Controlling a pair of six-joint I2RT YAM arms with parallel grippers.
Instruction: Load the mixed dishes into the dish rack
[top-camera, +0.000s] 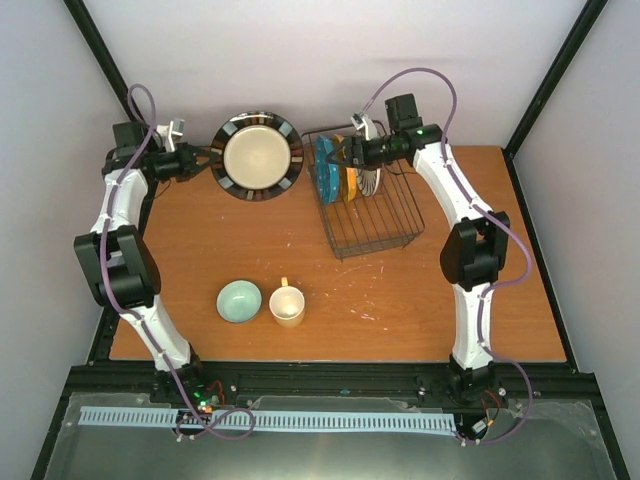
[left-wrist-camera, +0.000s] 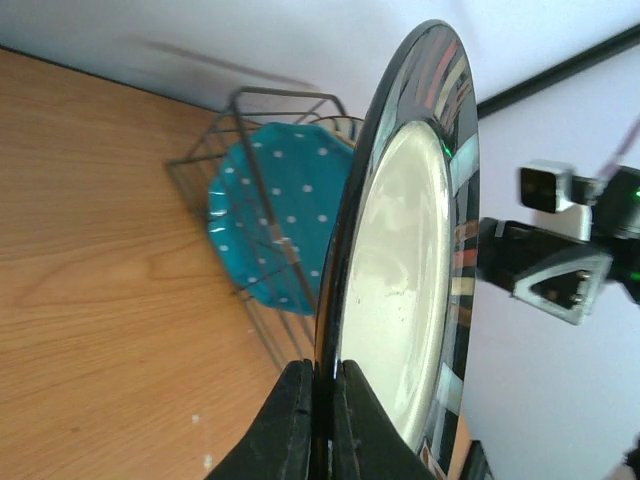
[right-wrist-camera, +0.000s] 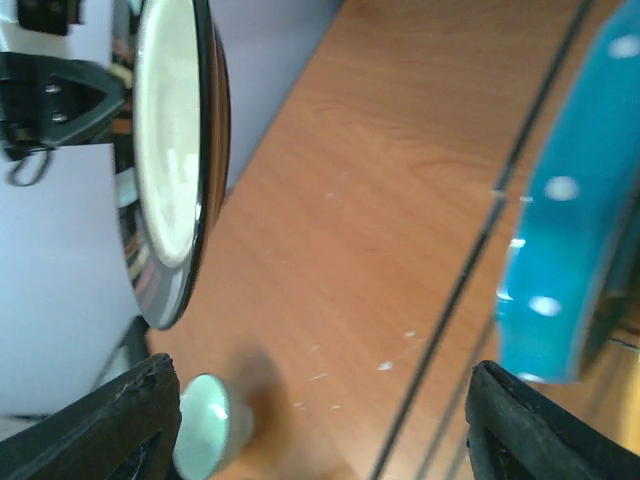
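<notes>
I should next use my right gripper to grab the cream plate by its opposite dark rim (top-camera: 296, 156), so the plate's other edge stays free to enter the rack (top-camera: 385, 225).
My left gripper (top-camera: 207, 160) (left-wrist-camera: 322, 385) is shut on the rim of the cream plate with a dark rim (top-camera: 257, 155) (left-wrist-camera: 400, 250) (right-wrist-camera: 170, 150), which hangs at the back of the table, left of the dish rack (top-camera: 385, 225) (left-wrist-camera: 250, 110). The teal dotted plate (top-camera: 325, 170) (left-wrist-camera: 270, 220) (right-wrist-camera: 570, 250), a yellow-orange plate (top-camera: 348, 180) and a striped white plate (top-camera: 369, 180) stand on edge in the rack. My right gripper (top-camera: 340, 152) (right-wrist-camera: 325, 425) is open and empty above the rack's left end. The mint bowl (top-camera: 240, 301) (right-wrist-camera: 205, 425) and the cream mug (top-camera: 287, 305) sit near the table's front.
The wooden table (top-camera: 400, 300) ends at the white back wall just behind the rack and the held plate. Dark frame posts stand at the back corners. The rack's right end holds no dishes.
</notes>
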